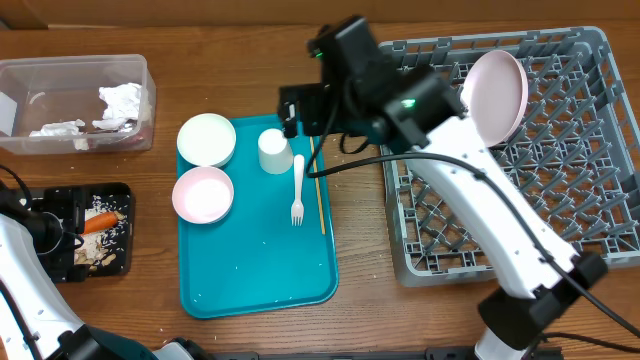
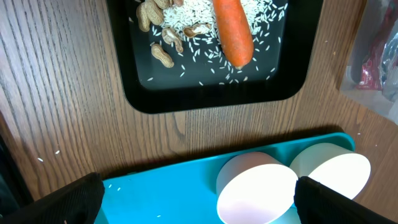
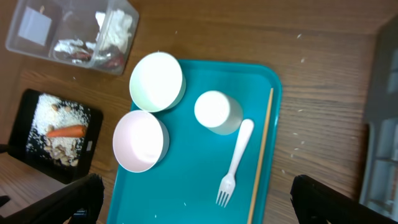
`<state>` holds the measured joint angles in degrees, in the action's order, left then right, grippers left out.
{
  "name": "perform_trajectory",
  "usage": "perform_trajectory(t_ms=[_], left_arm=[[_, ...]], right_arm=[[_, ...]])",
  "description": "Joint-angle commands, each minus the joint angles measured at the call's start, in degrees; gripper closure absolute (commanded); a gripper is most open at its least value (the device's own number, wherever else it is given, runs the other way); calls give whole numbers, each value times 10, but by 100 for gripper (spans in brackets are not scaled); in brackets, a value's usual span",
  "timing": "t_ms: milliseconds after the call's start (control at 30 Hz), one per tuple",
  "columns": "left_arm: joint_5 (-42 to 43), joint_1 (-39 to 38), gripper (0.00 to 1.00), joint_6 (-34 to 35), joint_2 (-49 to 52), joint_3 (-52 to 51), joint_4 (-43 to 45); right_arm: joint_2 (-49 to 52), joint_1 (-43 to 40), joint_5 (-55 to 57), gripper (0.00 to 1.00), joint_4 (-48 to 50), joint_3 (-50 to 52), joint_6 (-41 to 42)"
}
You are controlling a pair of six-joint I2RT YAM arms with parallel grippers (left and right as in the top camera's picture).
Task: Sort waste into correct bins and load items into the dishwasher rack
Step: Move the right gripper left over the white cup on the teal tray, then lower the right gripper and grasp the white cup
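I will reach the white cup (image 1: pixel 274 150) with my right gripper and grab its upper sides from above. The cup's lower end stays free to be loaded into the dishwasher rack.
The pale pink plate (image 1: pixel 495 95) stands on edge in the grey dishwasher rack (image 1: pixel 560 230). On the teal tray (image 1: pixel 255 275) lie a white bowl (image 1: pixel 206 139), a pink bowl (image 1: pixel 202 193), a white cup (image 1: pixel 274 150), a white fork (image 1: pixel 297 190) and a thin wooden stick (image 1: pixel 319 190). My right gripper (image 3: pixel 199 202) hangs open high over the tray's far right corner, holding nothing. The black tray (image 2: pixel 211 93) holds a carrot (image 2: pixel 233 28), rice (image 2: pixel 186 12) and nuts (image 2: pixel 163 55). My left gripper (image 2: pixel 196 202) is open and empty above it.
The clear tub (image 1: pixel 75 100) at the far left holds crumpled napkins (image 1: pixel 122 98). The rack's edge (image 3: pixel 382 124) lies just right of the teal tray. A few rice grains are scattered on the tray and on the wooden table (image 1: pixel 360 310).
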<state>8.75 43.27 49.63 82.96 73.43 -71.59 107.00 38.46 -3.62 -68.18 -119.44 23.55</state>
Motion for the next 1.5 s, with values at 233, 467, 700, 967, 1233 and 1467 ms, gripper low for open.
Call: perform_trajectory(t_ms=[233, 467, 700, 967, 1233, 1467], left_arm=[[-6, 2, 0, 10, 2, -3, -1], [-6, 2, 0, 10, 2, -3, -1], [-6, 2, 0, 10, 2, -3, -1], [-6, 2, 0, 10, 2, -3, -1], [-6, 2, 0, 10, 2, -3, -1], [-6, 2, 0, 10, 2, -3, -1]], right_arm=[[102, 42, 12, 0, 52, 6, 4], [175, 56, 37, 0, 112, 6, -40], [234, 55, 75, 0, 145, 6, -41], [265, 53, 103, 0, 156, 7, -40], [280, 53, 111, 4, 176, 28, -38], [283, 53, 111, 26, 177, 30, -38]])
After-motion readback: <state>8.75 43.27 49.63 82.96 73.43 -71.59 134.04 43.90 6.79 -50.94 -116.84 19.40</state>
